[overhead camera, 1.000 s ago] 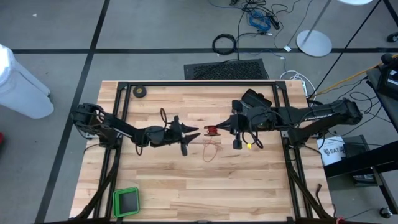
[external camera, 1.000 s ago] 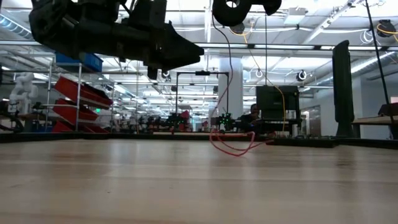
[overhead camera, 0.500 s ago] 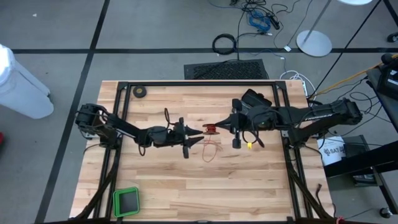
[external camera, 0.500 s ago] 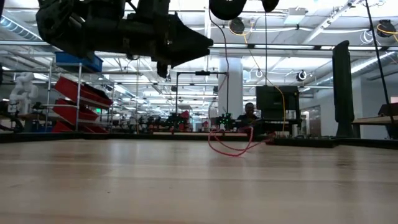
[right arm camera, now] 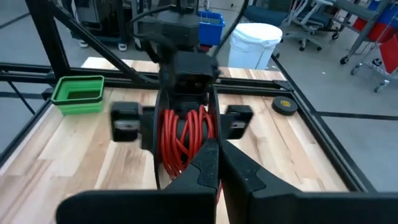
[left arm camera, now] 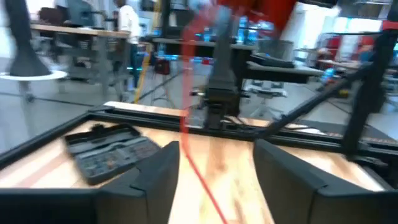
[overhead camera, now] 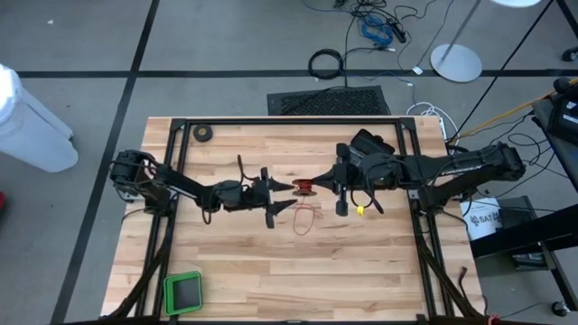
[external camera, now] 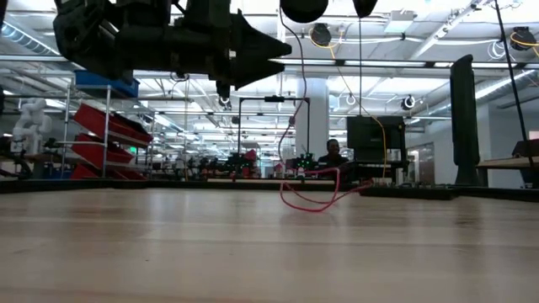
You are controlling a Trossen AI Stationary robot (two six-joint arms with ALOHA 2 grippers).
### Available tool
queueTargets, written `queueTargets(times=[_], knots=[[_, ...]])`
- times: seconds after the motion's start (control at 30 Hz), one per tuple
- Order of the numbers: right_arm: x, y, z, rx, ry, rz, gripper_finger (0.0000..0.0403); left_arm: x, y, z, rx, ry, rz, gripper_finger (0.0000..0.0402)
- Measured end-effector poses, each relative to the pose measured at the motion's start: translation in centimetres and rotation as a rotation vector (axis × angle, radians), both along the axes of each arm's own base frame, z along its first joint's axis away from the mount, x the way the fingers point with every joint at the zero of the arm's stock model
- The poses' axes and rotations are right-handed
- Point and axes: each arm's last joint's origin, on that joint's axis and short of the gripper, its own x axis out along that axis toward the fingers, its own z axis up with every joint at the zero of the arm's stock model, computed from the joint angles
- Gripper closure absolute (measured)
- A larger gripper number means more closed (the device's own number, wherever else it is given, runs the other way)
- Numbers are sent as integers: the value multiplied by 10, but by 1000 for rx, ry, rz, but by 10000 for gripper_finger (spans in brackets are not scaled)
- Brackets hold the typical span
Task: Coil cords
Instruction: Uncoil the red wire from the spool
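Observation:
I will next pinch the red wire with my left gripper by its hanging part below the reel (left arm camera: 186, 138), because the wire's end lies in slack loops on the wood.
A small black reel (overhead camera: 306, 188), wound with thin red wire (right arm camera: 183, 134), hangs above the table's middle with my right gripper (overhead camera: 318, 188) shut on it. From the reel (external camera: 303, 8) the wire drops to slack loops (overhead camera: 305, 219) lying on the wood (external camera: 313, 198). My left gripper (overhead camera: 289, 194) stands level just left of the reel, open. In the left wrist view the red strand (left arm camera: 193, 149) runs through the gap between its fingers (left arm camera: 217, 180), touching neither. My right gripper holds the reel at its rim (right arm camera: 208, 140) on the side facing that arm, between the two shut fingers (right arm camera: 239, 171). It comes level from the table's right. The fingers themselves hide the exact spot. The reel is lifted clear, and its wire hangs slack below.
A black tape roll (overhead camera: 204, 133) lies at the far left, a green tray (overhead camera: 183, 292) at the near left, and a black case (overhead camera: 370, 142) under the right arm. Black frame rails (overhead camera: 289, 120) run round the table.
My left gripper has gone a little toward the reel and has opened wider: its tips stood partly apart before and now stand further apart. The hanging stretch of wire has bowed toward the left arm. The loops on the table have stayed put.

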Motion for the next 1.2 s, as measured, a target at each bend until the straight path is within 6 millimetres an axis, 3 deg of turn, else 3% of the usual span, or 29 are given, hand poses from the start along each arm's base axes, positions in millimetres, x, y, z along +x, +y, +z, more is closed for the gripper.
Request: queueTargets(times=[0.47,0.7,1.2], knots=[[6,17,-3,36,-16,49,403,18,4,-6,-66,19,-102,162],[6,18,-3,27,-21,56,403,22,3,-13,-63,45,-58,163],[7,18,-2,1,-28,63,403,22,3,-11,-47,19,-55,280]])
